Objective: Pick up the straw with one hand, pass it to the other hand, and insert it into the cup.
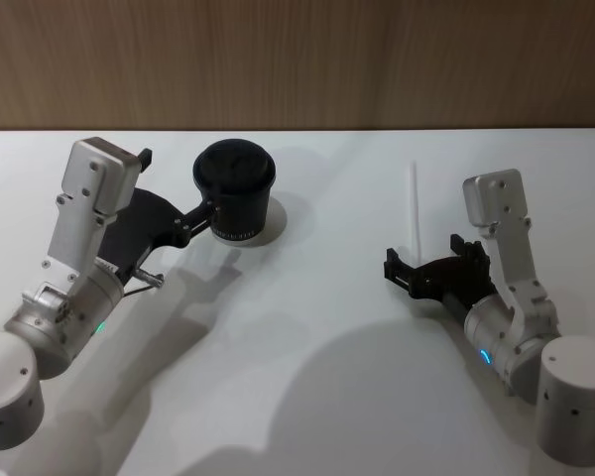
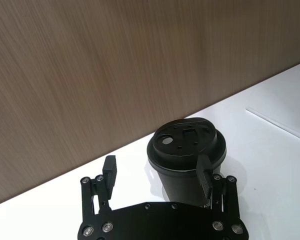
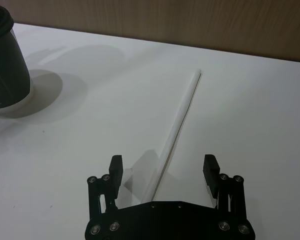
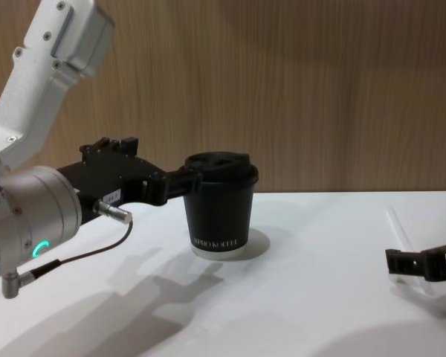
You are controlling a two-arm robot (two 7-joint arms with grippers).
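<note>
The straw needs to be grabbed next by its lower end (image 1: 416, 258) with my right gripper, so the white straw's upper end (image 1: 413, 169) stays free to pass to my left gripper.
The black lidded cup (image 1: 235, 193) stands upright on the white table at the back left. My left gripper (image 1: 181, 190) is open beside it, with one finger (image 2: 204, 172) against the cup's side (image 2: 187, 150) just under the lid. The thin white straw (image 1: 415, 203) lies flat on the table at the right. My right gripper (image 1: 423, 255) hovers open over the straw's near end. In the right wrist view the straw (image 3: 182, 112) runs between the spread fingers of that gripper (image 3: 163, 169), untouched.
A wooden wall (image 1: 297, 59) runs along the table's far edge. The white tabletop (image 1: 317, 327) is bare between the two arms and toward the front. The cup (image 4: 221, 204) stands about a hand's width from the wall.
</note>
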